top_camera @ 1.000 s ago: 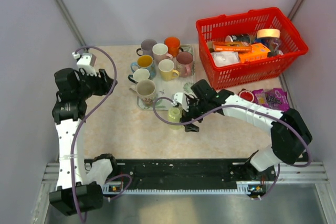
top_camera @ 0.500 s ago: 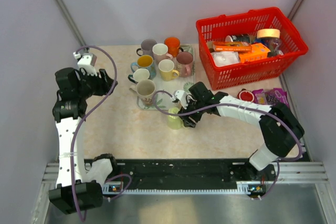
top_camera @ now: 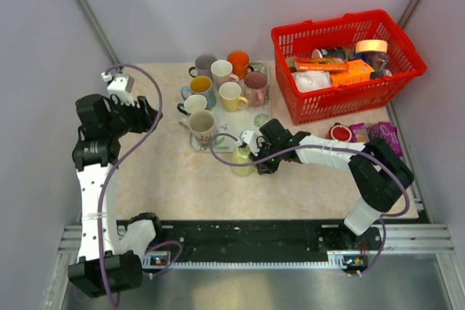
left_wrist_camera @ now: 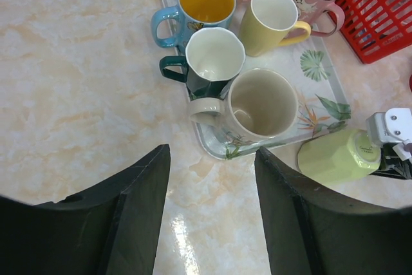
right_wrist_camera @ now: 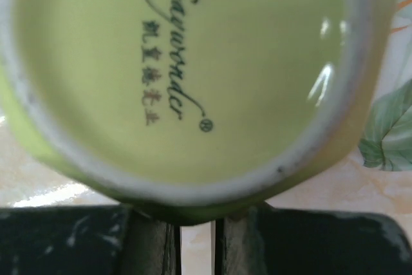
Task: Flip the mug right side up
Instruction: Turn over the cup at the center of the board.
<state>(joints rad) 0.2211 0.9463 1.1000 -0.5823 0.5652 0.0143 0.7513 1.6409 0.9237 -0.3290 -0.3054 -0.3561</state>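
I should grab the pale green mug's rim end with my left gripper to set it upright, so its base stays free.
The mug (top_camera: pixel 242 159) is pale green and lies on its side on the table, just off the near corner of the tray (top_camera: pixel 259 117). The left wrist view shows the mug (left_wrist_camera: pixel 335 156) from the side; in the right wrist view the printed base of the mug (right_wrist_camera: pixel 180 62) fills the frame. My right gripper (top_camera: pixel 255 158) is at that base, and in its own view the right gripper (right_wrist_camera: pixel 196 214) has its fingers drawn to a narrow slit under the mug's edge. The handle is hidden. My left gripper (top_camera: pixel 152 117) hangs open and empty over the table's left side, shown as the left gripper (left_wrist_camera: pixel 212 152).
The leaf-patterned tray (left_wrist_camera: pixel 322 88) carries several upright mugs in different colours. A red basket (top_camera: pixel 341 99) of packaged goods stands at the back right. Snack packets (top_camera: pixel 374 133) and a small red lid lie in front of it, beside the right arm.
The right gripper has come down onto the green mug and its jaws have closed from wide to nearly together. The mug was already on its side. The left arm has stayed still.
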